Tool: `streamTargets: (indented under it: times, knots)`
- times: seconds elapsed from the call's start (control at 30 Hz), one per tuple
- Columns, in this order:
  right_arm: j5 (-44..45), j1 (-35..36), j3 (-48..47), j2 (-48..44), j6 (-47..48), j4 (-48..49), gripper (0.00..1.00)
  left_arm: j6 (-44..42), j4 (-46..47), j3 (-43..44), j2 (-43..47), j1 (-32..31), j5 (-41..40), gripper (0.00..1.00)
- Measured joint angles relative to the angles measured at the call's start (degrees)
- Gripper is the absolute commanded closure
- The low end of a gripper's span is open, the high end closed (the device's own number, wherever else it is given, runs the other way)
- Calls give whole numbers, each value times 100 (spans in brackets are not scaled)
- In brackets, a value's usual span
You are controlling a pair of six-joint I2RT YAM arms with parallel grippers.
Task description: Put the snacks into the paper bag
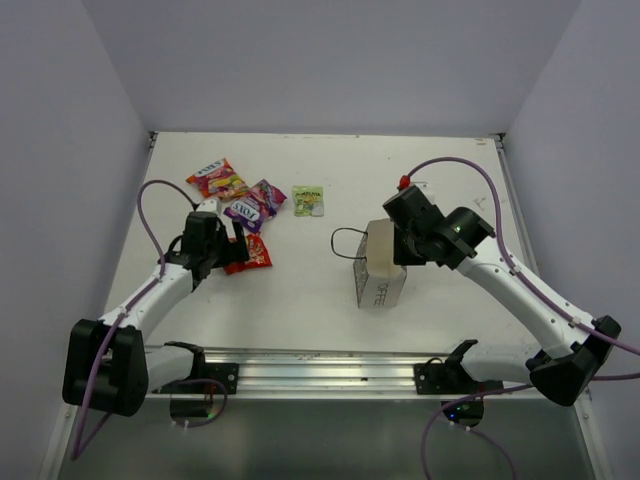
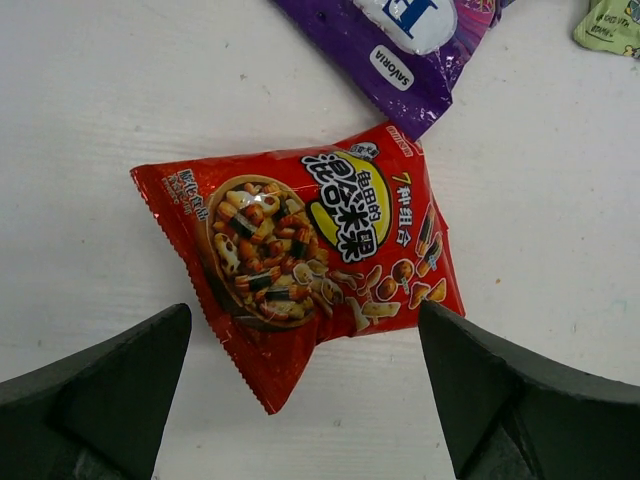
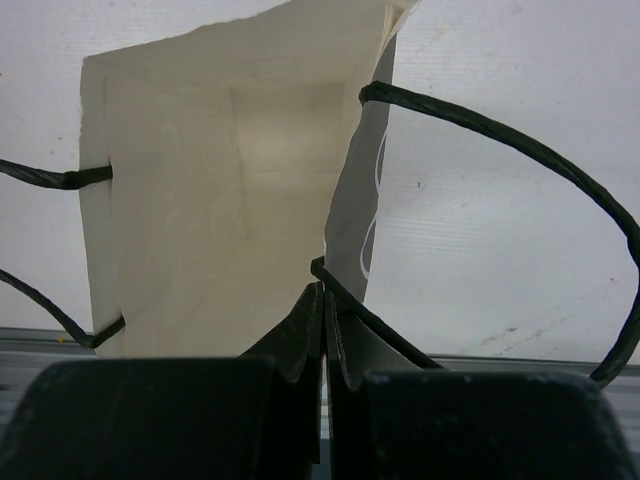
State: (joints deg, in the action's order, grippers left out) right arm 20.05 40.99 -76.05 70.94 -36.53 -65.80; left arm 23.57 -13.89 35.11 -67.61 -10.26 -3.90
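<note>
My left gripper isn't ready to close yet and should lower first, then close on the packet's lower corner (image 1: 231, 270) (image 2: 277, 374), because one finger is above the packet's edge.
The red-orange snack packet (image 2: 300, 250) lies flat on the white table. My left gripper (image 2: 305, 330) hangs open just above its near edge, one finger on each side and not touching it. From above, the same packet (image 1: 250, 255) lies beside that gripper (image 1: 222, 250). The purple packet (image 1: 255, 205), the red-yellow packet (image 1: 217, 180) and the pale green packet (image 1: 308, 200) lie further back. The white paper bag (image 1: 380, 275) stands right of centre. My right gripper (image 3: 325, 300) is shut on the bag's top rim (image 3: 345, 200), and the inside I can see holds nothing.
A black cord handle (image 3: 500, 130) loops out to the right of the bag, another (image 1: 345, 243) to its left. An aluminium rail (image 1: 320, 370) runs along the near table edge. Grey walls close in the back and sides.
</note>
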Motion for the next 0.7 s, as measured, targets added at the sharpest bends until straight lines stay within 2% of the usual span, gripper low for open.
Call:
streamTargets:
  times: [0.17, 0.53, 0.6, 0.63, 0.67, 0.7]
  knots:
    - [4, 0, -20, 7, 48, 2, 100, 85, 385, -96, -142, 15, 68, 1]
    - [94, 0, -85, 42, 155, -13, 100, 245, 442, -129, -280, 39, -358, 3]
    - [120, 0, -85, 44, 170, -13, 100, 258, 511, -166, -304, 46, -365, 14]
    - [133, 0, -85, 44, 179, -13, 100, 271, 566, -197, -341, 46, -361, 23]
    - [142, 0, -85, 44, 188, -13, 100, 299, 616, -225, -411, 46, -350, 43]
    - [146, 0, -87, 44, 201, -13, 100, 334, 688, -245, -531, 50, -319, 53]
